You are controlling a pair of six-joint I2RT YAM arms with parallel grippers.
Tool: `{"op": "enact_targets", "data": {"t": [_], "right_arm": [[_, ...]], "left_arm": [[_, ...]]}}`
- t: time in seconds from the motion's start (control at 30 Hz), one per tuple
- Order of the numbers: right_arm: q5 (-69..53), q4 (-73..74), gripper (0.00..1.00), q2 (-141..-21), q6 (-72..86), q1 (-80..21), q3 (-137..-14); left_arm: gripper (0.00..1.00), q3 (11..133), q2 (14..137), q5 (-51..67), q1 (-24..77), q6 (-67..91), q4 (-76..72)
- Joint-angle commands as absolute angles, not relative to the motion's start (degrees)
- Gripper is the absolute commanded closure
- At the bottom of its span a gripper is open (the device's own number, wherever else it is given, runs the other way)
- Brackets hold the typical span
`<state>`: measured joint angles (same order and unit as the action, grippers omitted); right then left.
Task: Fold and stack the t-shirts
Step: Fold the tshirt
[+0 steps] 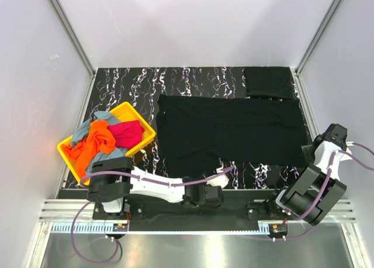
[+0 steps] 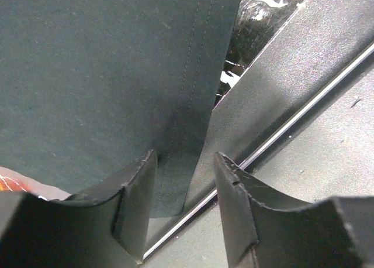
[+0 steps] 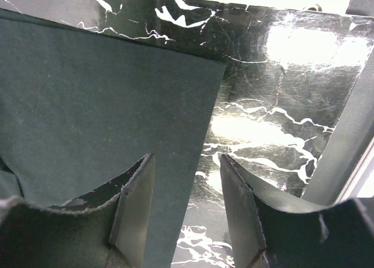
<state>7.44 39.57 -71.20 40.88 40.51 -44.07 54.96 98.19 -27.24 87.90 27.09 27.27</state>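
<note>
The hem's corner is between my left gripper's fingers, which reach down beside the hem in the left wrist view, so my left gripper needs to close on the hem (image 2: pixel 179 175) now.
A black t-shirt (image 1: pixel 234 130) lies on the marble table with its far side folded over. A folded black shirt (image 1: pixel 267 82) sits at the back right. My left gripper (image 1: pixel 224 173) is open at the spread shirt's near edge; in the left wrist view (image 2: pixel 184 162) the shirt's hemmed corner (image 2: pixel 175 133) lies between the jaws. My right gripper (image 1: pixel 308 148) is open at the shirt's right near corner; in the right wrist view (image 3: pixel 187 162) the shirt's edge (image 3: pixel 175 139) runs between the jaws, the left finger over cloth, the right over bare marble.
A yellow basket (image 1: pixel 149 129) at the left holds crumpled shirts: orange (image 1: pixel 96 142), magenta (image 1: pixel 127 132), grey-blue (image 1: pixel 87 127). A metal rail (image 2: pixel 292 122) runs along the table's near edge. White walls and posts enclose the table.
</note>
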Motion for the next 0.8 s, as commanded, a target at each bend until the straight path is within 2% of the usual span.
{"op": "enact_targets", "data": {"t": [0.0,0.13,0.27,0.37,0.43,0.5,0.77], "right_arm": [[6.4,38.1,0.44,-69.8,40.0,40.8,-45.4],[6.8,38.1,0.44,-69.2,40.2,40.9,-45.4],[7.3,38.1,0.44,-69.1,40.0,40.9,-45.3],[7.3,38.1,0.44,-69.0,40.0,41.0,-45.4],[7.1,38.0,0.44,-68.8,39.9,41.0,-45.6],[7.2,38.0,0.44,-68.9,39.9,41.2,-45.8],[8.9,39.2,0.44,-69.1,41.0,41.7,-45.7]], "left_arm": [[0.50,55.4,98.1,-26.9,87.8,28.0,24.5],[0.52,55.5,98.6,-27.2,87.8,27.9,24.6],[0.76,55.5,99.5,-27.6,87.7,28.1,24.6],[0.86,55.5,100.4,-28.1,87.5,27.8,25.1],[0.89,55.8,100.8,-28.6,87.5,27.7,26.0],[1.00,55.7,100.6,-29.2,87.5,27.8,26.3],[1.00,57.7,95.2,-31.8,87.4,27.0,30.5]]}}
